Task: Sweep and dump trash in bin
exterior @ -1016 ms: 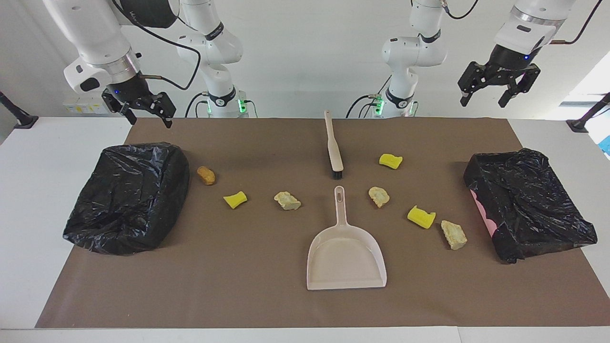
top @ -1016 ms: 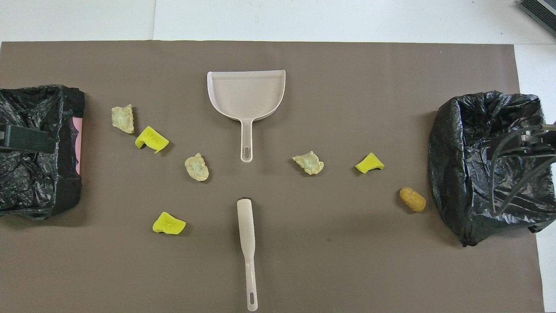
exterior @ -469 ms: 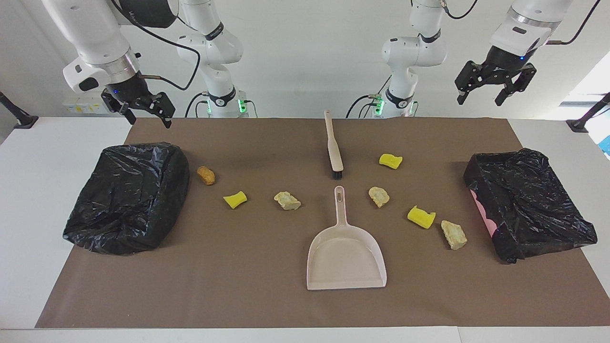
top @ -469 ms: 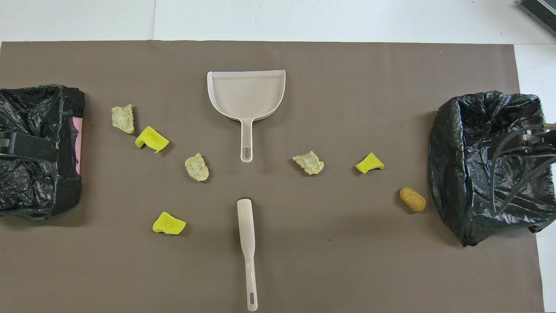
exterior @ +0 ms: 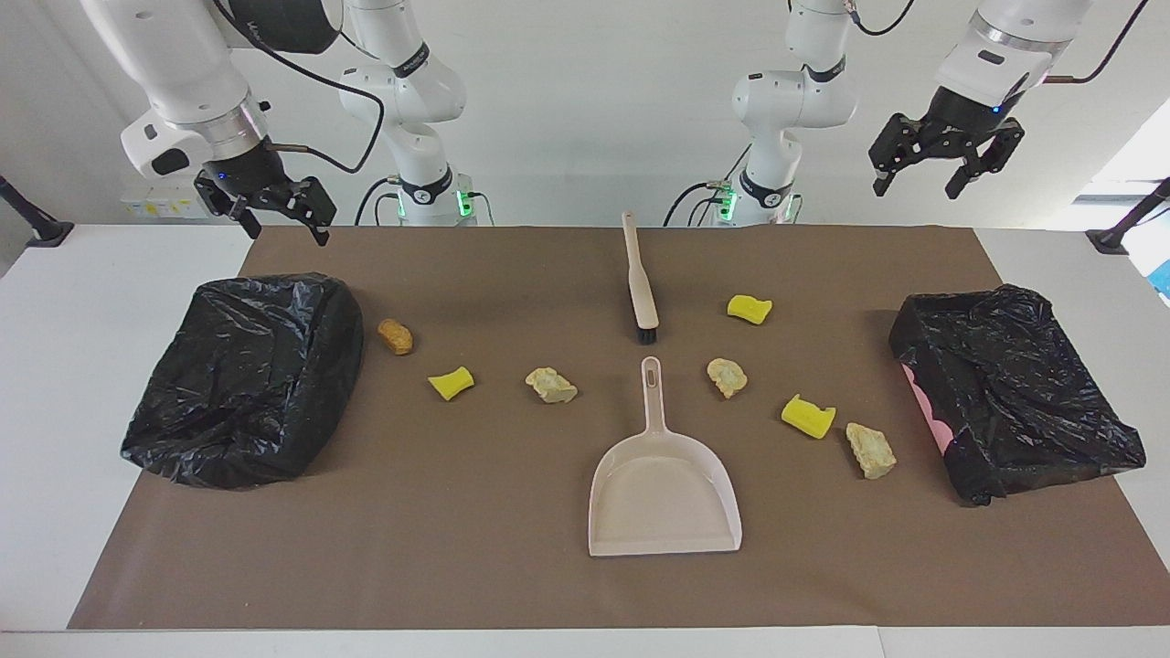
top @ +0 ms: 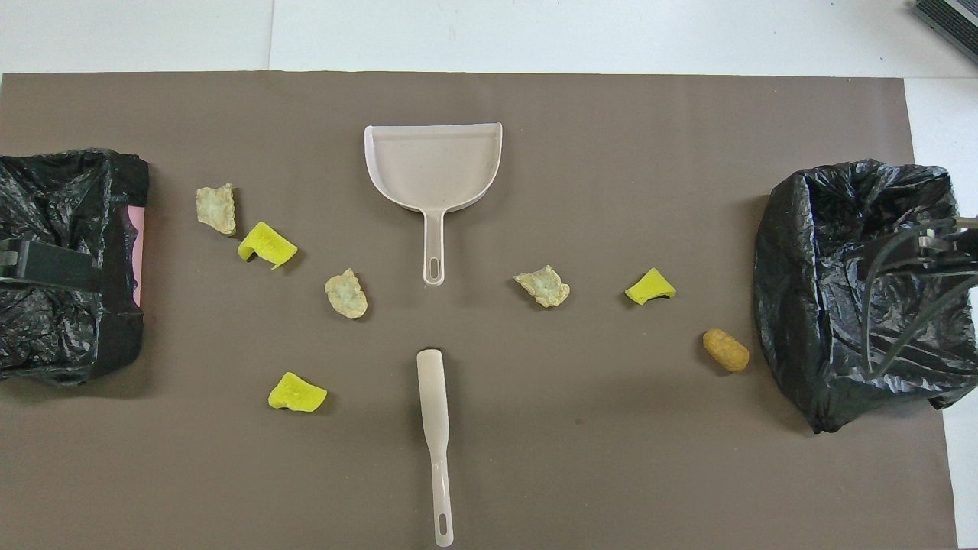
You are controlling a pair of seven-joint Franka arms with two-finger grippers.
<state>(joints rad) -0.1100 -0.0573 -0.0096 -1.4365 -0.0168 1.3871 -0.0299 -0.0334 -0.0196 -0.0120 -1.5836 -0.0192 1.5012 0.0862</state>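
The dustpan spreads into a broad pan (top: 433,165) too wide for my right gripper's fingers, so I need to grab the dustpan by its narrow handle (top: 433,247) with that gripper next.
Trash lies scattered on the brown mat: an orange-brown nugget (exterior: 395,336), yellow sponge pieces (exterior: 451,383) (exterior: 749,309) (exterior: 808,417) and pale beige chunks (exterior: 551,385) (exterior: 727,376) (exterior: 870,450). A beige dustpan (exterior: 663,484) lies mid-mat, its handle toward the robots, and a brush (exterior: 640,292) lies nearer to them. One black-bagged bin (exterior: 247,375) sits at the right arm's end, another (exterior: 1015,388) at the left arm's end. My right gripper (exterior: 285,230) hangs open above its bin. My left gripper (exterior: 916,190) hangs open, high above the other bin's end.
White tabletop (exterior: 91,320) borders the mat on every side but the robots' side. Black stands (exterior: 37,228) (exterior: 1120,233) sit at the table's corners nearest the robots. A nugget (exterior: 439,512), a sponge piece and a beige chunk lie between the dustpan and the bin at the right arm's end.
The left gripper has drifted slightly toward the robots' side. The right gripper has barely shifted. Nothing on the mat has moved.
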